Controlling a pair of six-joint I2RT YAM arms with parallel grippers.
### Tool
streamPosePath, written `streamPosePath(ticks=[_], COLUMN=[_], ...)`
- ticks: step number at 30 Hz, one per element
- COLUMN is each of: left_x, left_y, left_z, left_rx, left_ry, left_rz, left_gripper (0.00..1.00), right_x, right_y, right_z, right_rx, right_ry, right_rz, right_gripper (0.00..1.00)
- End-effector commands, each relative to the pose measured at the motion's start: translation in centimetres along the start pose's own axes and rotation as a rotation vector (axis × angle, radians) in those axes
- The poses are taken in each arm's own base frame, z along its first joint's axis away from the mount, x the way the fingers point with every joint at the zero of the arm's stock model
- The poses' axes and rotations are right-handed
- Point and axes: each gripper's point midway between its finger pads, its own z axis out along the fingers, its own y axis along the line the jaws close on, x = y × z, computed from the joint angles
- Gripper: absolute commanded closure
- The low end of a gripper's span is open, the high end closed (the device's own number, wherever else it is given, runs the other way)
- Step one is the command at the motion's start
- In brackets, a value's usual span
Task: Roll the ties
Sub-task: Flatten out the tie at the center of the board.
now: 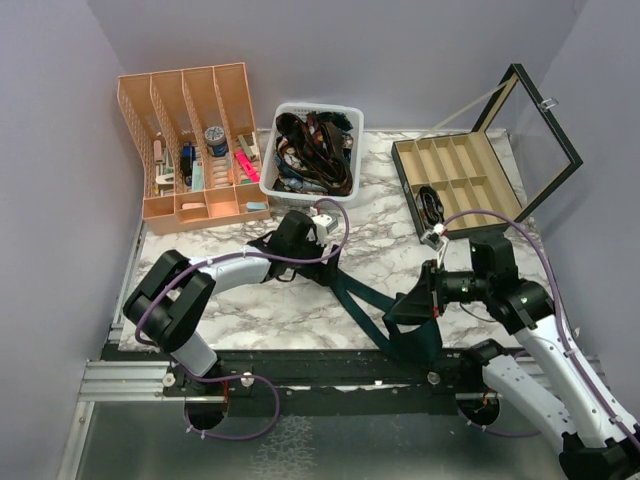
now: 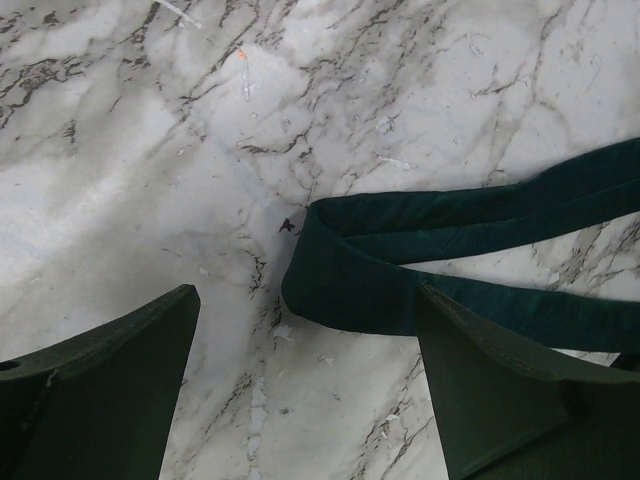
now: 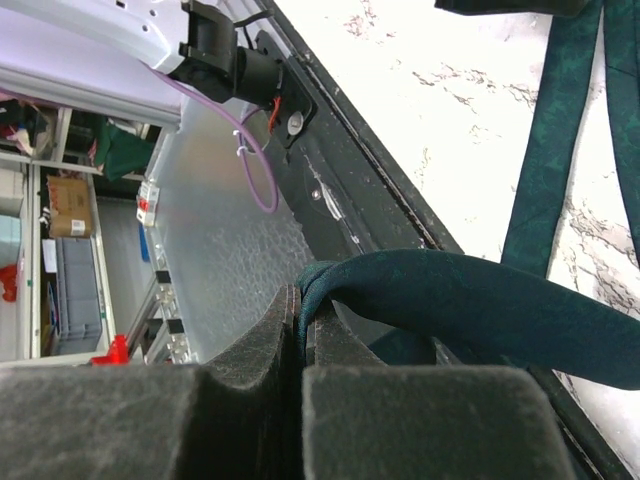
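The tie needs to be stretched flat and doubled in both parts for rolling, so my left gripper needs to grab it next at its folded bend [image 1: 335, 275] [image 2: 350, 285].
A dark teal-navy tie [image 1: 365, 297] lies across the marble table [image 1: 240, 305], folded back on itself. In the left wrist view its folded bend [image 2: 350, 285] rests on the marble about midway between the fingers. My left gripper [image 2: 305, 292] is open and low over that fold, and it shows at mid-table in the top view [image 1: 335, 262]. My right gripper [image 3: 305, 295] is shut on the tie's fabric [image 3: 480, 305] near the table's front edge [image 1: 412, 300]. The wide end hangs over that edge. Two narrow runs of the tie [image 3: 560, 130] stretch away on the marble.
A white basket [image 1: 318, 105] of tangled dark ties and straps stands at the back centre. A peach desk organiser [image 1: 135, 110] fills the back left. A black compartment box [image 1: 470, 160] with its lid raised is at the back right. The black frame rail [image 1: 320, 365] runs along the front.
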Motion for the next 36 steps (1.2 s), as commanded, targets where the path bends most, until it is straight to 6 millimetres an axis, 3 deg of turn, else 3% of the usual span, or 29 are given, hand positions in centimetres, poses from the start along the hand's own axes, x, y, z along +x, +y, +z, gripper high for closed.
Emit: streamPosePath(ticks=[1,7,10,18,25,27,30,33,36], left_x=[0.3,-0.2,0.2,0.2,-2.0,-2.3,-2.6,-1.8,-1.2], left_y=[-1.4,-2.1,-2.0,-2.2,-1.6,-0.9,0.5,2.6,3.4], left_z=[-0.1,0.1,0.6,1.0,-0.1,-1.3,-4.3,-8.6,-13.7], left_rx=[0.096,0.155,0.176,0.226,0.164,0.117,0.03,-0.12,-0.237], left_ry=[0.016,-0.009,0.018,0.04,-0.033,-0.062,-0.134,-0.2,-0.283], left_rz=[0.07,0.133,0.147,0.166,0.115,0.047,-0.123,-0.333,-0.469], left_gripper=[0.11,0.1,0.14,0.52,0.88,0.99,1.0,1.0,1.0], right_x=[-0.4,-0.3,-0.3,-0.3,-1.0,-1.6,-2.5,-2.9,-2.9], right_y=[-0.8,-1.0,-1.1,-1.6,-2.8,-3.3,-3.9,-3.9,-2.5], right_z=[0.2,0.3,0.4,0.4,0.5,0.7,1.1,1.9,2.4], right_rx=[0.036,0.043,0.044,0.067,0.134,0.159,0.173,0.133,0.015], right_ry=[-0.013,-0.013,-0.01,-0.011,-0.03,-0.045,-0.051,-0.028,0.02], right_rz=[0.008,0.013,0.014,0.016,0.034,0.034,0.036,0.042,0.024], right_gripper=[0.99,0.99,0.99,0.99,0.99,1.0,1.0,0.99,0.99])
